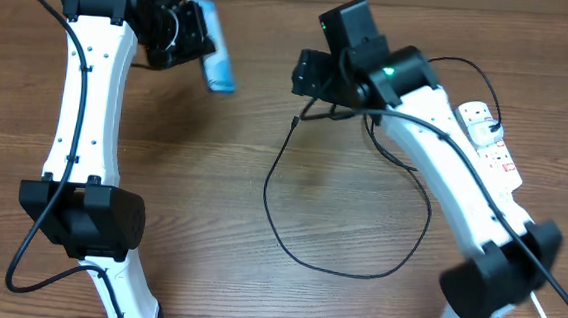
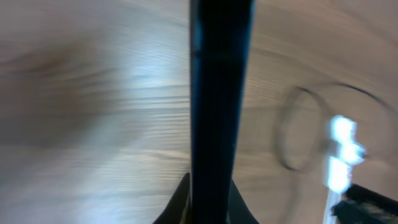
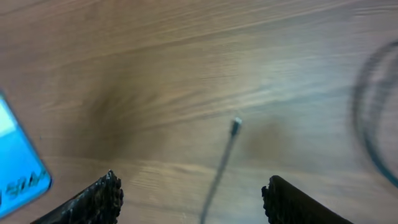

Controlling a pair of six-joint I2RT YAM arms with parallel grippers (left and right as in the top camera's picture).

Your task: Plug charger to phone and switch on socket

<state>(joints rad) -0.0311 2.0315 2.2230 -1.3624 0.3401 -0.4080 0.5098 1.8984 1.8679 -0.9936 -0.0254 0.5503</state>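
Note:
My right gripper should next grab the charger's connector by its black housing behind the connector's tip [image 1: 293, 124]. Then the tip can plug into the phone [image 1: 218, 62].
My left gripper [image 1: 198, 39] is raised at the table's far left and shut on the phone [image 1: 218, 62], whose light blue screen shows from above. In the left wrist view the phone [image 2: 221, 93] is a dark edge-on bar clamped between the fingers [image 2: 180, 208]. At the far centre, my right gripper [image 1: 303, 84] stands open. The charger's black cable [image 1: 341, 268] loops over the table, its connector tip [image 3: 236, 125] lying loose on the wood beyond the open right gripper [image 3: 193, 196]. The white socket [image 1: 489, 136] lies far right, partly under the right arm.
In the right wrist view the phone's blue corner [image 3: 18, 171] shows at the left edge. The left wrist view is blurred; it shows the cable loop [image 2: 298, 130] and a white shape [image 2: 342, 155] at the right. Both arm bases stand at the near edge.

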